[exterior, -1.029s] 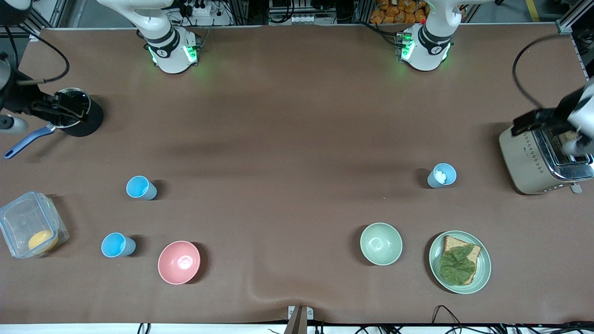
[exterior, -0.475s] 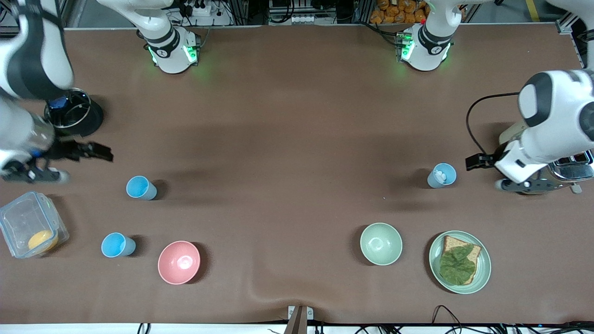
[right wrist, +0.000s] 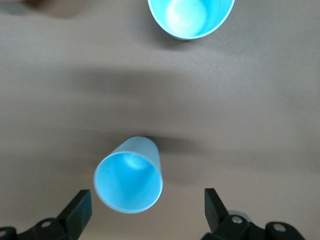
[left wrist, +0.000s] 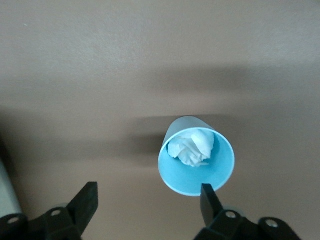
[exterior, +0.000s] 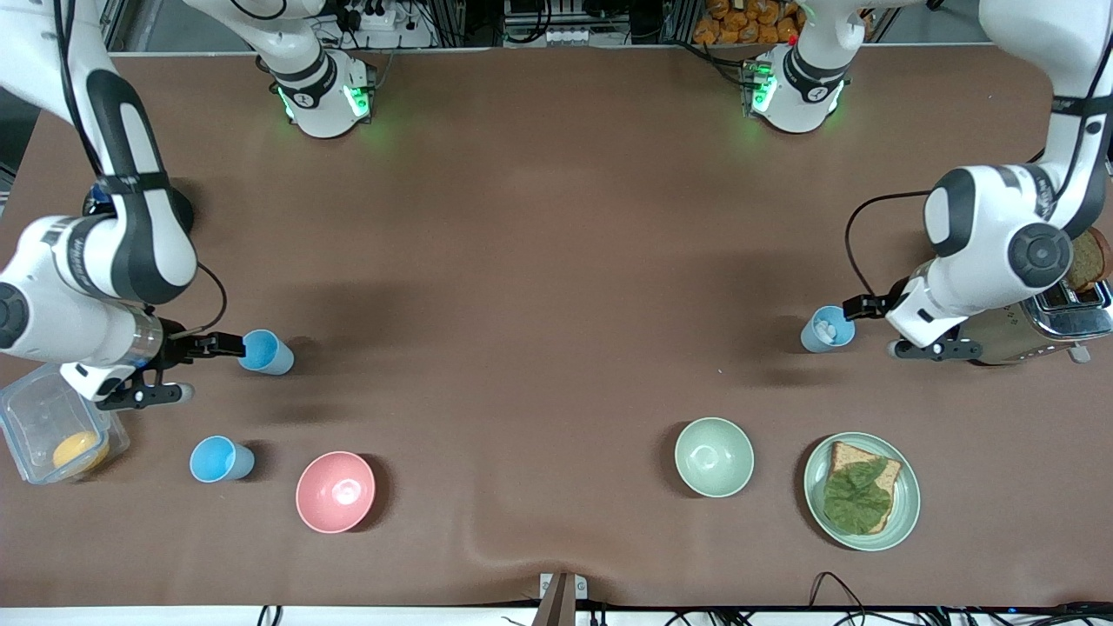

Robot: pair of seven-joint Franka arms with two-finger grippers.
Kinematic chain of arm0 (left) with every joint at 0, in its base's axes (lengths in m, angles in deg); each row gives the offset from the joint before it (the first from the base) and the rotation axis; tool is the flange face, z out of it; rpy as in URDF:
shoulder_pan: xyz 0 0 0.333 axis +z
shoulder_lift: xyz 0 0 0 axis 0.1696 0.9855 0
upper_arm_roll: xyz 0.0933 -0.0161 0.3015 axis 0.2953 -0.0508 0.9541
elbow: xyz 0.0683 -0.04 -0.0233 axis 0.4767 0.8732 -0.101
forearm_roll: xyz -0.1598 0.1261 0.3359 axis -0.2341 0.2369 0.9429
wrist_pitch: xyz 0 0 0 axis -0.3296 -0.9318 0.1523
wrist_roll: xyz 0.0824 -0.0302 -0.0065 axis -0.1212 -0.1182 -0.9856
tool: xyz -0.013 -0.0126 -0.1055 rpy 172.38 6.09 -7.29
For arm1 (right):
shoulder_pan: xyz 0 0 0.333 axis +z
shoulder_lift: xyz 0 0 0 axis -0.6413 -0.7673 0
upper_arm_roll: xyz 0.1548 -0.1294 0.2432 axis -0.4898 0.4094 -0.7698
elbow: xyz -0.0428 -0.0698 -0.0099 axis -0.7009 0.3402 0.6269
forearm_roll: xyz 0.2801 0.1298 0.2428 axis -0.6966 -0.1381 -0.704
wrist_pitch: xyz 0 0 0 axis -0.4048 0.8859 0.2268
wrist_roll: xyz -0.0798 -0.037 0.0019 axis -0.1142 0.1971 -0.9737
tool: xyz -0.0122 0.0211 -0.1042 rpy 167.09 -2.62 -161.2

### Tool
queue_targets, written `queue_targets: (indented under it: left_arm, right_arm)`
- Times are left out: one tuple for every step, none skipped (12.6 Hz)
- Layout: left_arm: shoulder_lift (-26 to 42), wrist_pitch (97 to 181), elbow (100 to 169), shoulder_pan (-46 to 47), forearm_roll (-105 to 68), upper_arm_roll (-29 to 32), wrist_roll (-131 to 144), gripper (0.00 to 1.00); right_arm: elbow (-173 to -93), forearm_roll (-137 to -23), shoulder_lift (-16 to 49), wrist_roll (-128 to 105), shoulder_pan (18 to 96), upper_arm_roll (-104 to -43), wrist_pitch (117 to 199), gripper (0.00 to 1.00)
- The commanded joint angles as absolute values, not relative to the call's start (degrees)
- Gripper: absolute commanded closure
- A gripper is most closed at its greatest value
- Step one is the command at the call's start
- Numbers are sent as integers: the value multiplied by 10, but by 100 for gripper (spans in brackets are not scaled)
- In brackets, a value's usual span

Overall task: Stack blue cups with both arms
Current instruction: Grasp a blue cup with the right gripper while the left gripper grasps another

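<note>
My right gripper should next stack the blue cup with the cup that has white bits in it, so it should grab the blue cup by its rim (exterior: 252, 350).
A sky-blue cup (exterior: 265, 352) stands toward the right arm's end of the table. My right gripper (exterior: 209, 369) is open beside it, one finger close to its rim. In the right wrist view the cup (right wrist: 128, 180) sits just ahead of the open gripper (right wrist: 146, 205). A second sky-blue cup (exterior: 222, 459) stands nearer the front camera and also shows in the right wrist view (right wrist: 191, 17). A paler blue cup (exterior: 828, 329) with white bits inside stands toward the left arm's end. My left gripper (exterior: 869, 328) is open beside it. In the left wrist view that cup (left wrist: 197, 160) lies by one fingertip of the gripper (left wrist: 149, 195).
A pink bowl (exterior: 336, 491) stands beside the nearer sky-blue cup. A pale green bowl (exterior: 714, 456) and a green plate (exterior: 904, 513) with bread and a leaf stand nearer the camera than the pale cup. A toaster (exterior: 1009, 335) and a clear box (exterior: 35, 409) stand at the table's ends.
Both arms have swung in from the table's ends. The right gripper has come down beside the sky-blue cup, the left gripper beside the paler cup. The cups have not moved.
</note>
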State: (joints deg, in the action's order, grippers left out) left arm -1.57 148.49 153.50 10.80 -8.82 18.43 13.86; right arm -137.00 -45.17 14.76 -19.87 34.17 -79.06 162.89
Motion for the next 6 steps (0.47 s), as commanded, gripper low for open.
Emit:
queue_targets:
  left_arm:
    - [14,1513,1536,114,-102,180,147,15]
    - [25,1518,1536,115,-102,180,146,18]
    - [33,1525,1535,115,-102,180,147,22]
    - [38,1529,1535,116,-102,180,146,30]
    - [44,1530,1535,116,-102,180,146,46]
    - [50,1530,1533,115,-109,180,146,65]
  right_arm:
    - [-1409,-442,145,-223,333,-799,1680,0]
    - [-1409,-442,136,-232,327,-799,1681,0]
    - [-1410,-442,127,-233,323,-799,1679,0]
    - [-1413,-442,123,-233,323,-799,1674,0]
    - [-1422,-442,120,-233,323,-799,1675,0]
    - [-1424,-442,117,-233,324,-800,1675,0]
